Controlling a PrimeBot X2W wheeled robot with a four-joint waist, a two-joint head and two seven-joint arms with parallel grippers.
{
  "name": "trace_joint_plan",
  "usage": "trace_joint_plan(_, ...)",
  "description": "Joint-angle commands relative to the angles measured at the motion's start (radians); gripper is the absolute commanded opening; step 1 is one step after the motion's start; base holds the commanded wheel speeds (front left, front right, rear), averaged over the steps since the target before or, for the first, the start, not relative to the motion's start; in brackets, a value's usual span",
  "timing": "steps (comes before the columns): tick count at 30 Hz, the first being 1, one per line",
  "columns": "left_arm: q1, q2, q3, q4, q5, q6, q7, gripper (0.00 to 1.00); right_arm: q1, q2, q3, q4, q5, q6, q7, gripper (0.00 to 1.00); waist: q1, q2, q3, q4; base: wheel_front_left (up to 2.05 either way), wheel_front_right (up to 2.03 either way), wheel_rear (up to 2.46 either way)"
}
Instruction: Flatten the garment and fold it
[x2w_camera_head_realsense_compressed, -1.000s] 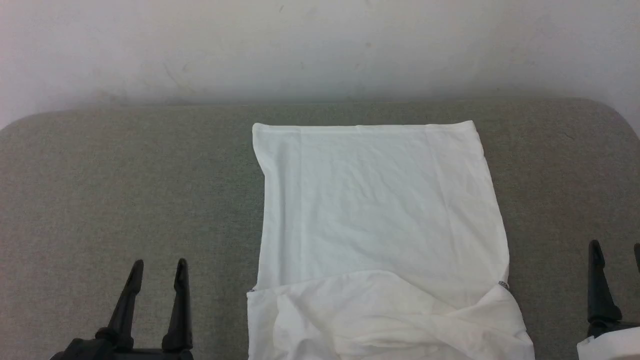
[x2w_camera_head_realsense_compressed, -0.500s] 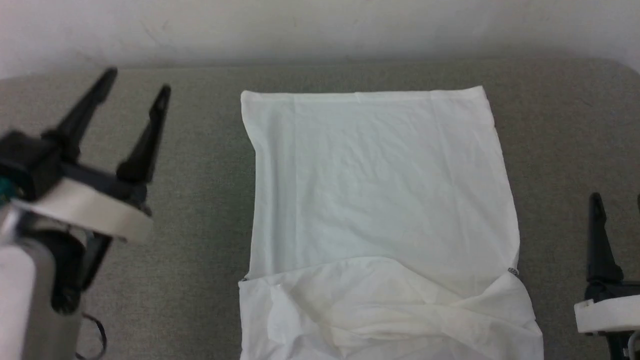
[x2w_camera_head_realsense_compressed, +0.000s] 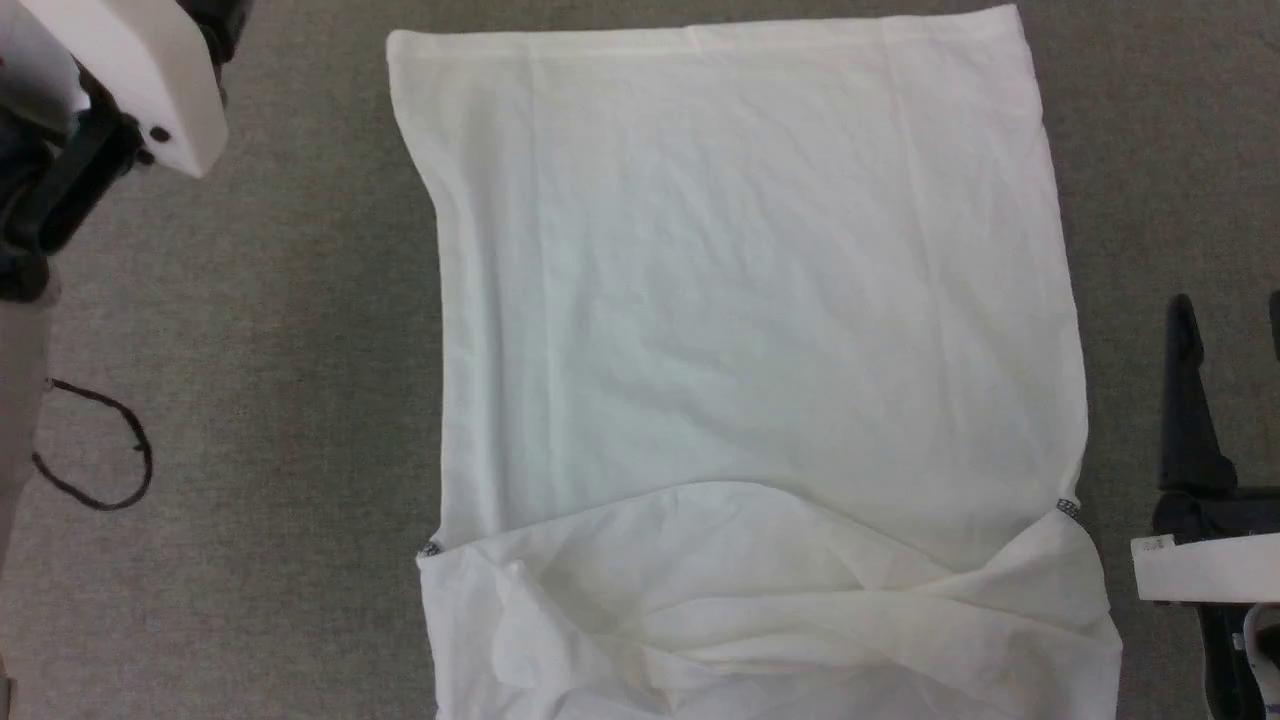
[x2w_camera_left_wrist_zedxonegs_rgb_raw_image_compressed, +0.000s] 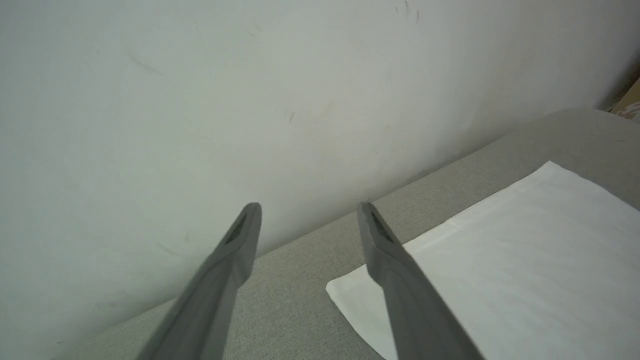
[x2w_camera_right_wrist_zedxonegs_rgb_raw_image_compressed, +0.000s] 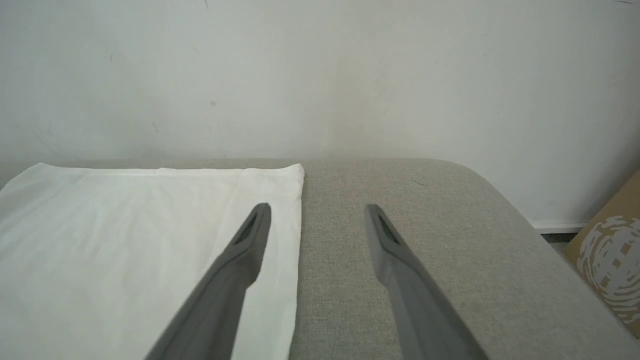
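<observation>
I will next pinch the garment by its hem corner (x2w_camera_head_realsense_compressed: 404, 48) with my left gripper, where the garment's edge is free. The thin body of the garment (x2w_camera_head_realsense_compressed: 744, 264) lies spread flat.
The garment (x2w_camera_head_realsense_compressed: 740, 290), a white thin shirt, lies spread flat on the grey padded surface (x2w_camera_head_realsense_compressed: 280, 330), its straight hem at the far end. Its near part is folded over in loose wrinkles (x2w_camera_head_realsense_compressed: 760, 610), with small grey-black seam marks (x2w_camera_head_realsense_compressed: 1068, 507) at both sides. My left arm's pale wrist (x2w_camera_head_realsense_compressed: 130, 90) is at the upper left of the head view. In the left wrist view my left gripper (x2w_camera_left_wrist_zedxonegs_rgb_raw_image_compressed: 309, 206) is open and empty above the garment's far left corner (x2w_camera_left_wrist_zedxonegs_rgb_raw_image_compressed: 345, 295). My right gripper (x2w_camera_head_realsense_compressed: 1230, 300) is open and empty beside the garment's right edge (x2w_camera_right_wrist_zedxonegs_rgb_raw_image_compressed: 295, 240), fingers (x2w_camera_right_wrist_zedxonegs_rgb_raw_image_compressed: 240, 260) pointing at the wall.
A pale wall (x2w_camera_right_wrist_zedxonegs_rgb_raw_image_compressed: 320, 75) rises right behind the surface's far edge. The surface's far right corner is rounded (x2w_camera_right_wrist_zedxonegs_rgb_raw_image_compressed: 480, 185), and a cardboard box (x2w_camera_right_wrist_zedxonegs_rgb_raw_image_compressed: 610, 250) stands beyond it. A black cable loop (x2w_camera_head_realsense_compressed: 100, 450) hangs by my left arm.
The head camera has tilted down and closer, so the wall has left its view. My left arm has lifted from the lower left toward the garment's far left corner. The right gripper stays open.
</observation>
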Motion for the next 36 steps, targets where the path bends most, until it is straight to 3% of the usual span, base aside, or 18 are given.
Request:
trace_joint_plan(1,-0.029,0.004,-0.013,0.024,-0.017,-0.006,0.018,1.0,-0.017,0.002,0.002,-0.007,-0.003,-0.001,-0.008,1.0,-0.0003,0.0,0.093,-0.047,0.0,0.0,0.0)
trace_joint_plan(10,-0.088,0.006,-0.055,0.186,-0.099,-0.003,0.193,1.0,-0.041,0.002,0.009,-0.011,0.008,-0.001,-0.01,1.0,-0.0003,0.0,0.178,-0.091,0.0,0.0,0.0)
trace_joint_plan(20,-0.077,-0.005,-0.073,0.214,-0.126,0.001,0.228,1.0,-0.053,0.002,-0.004,-0.001,0.016,-0.001,-0.019,1.0,-0.0003,0.0,0.222,-0.098,0.0,0.0,0.0)
trace_joint_plan(21,-0.075,-0.003,-0.079,0.217,-0.122,0.001,0.23,0.88,-0.057,0.002,-0.002,-0.001,0.016,-0.001,-0.019,1.0,-0.0003,0.0,0.225,-0.099,0.0,0.0,0.0)
trace_joint_plan(22,-0.072,-0.002,-0.087,0.22,-0.119,0.0,0.233,0.0,-0.06,0.002,-0.001,-0.001,0.015,-0.001,-0.019,1.0,-0.0003,0.0,0.227,-0.099,0.0,0.0,0.0)
trace_joint_plan(30,-0.054,0.006,-0.108,0.221,-0.095,-0.003,0.141,0.0,-0.097,0.002,0.009,-0.034,-0.01,-0.001,-0.005,1.0,-0.0003,0.0,0.203,-0.093,0.0,0.0,0.0)
trace_joint_plan(36,-0.016,-0.034,-0.112,0.256,-0.097,-0.004,0.02,0.0,-0.269,0.002,0.021,-0.16,-0.019,-0.001,0.096,1.0,-0.0003,0.0,0.128,-0.072,0.0,0.0,0.0)
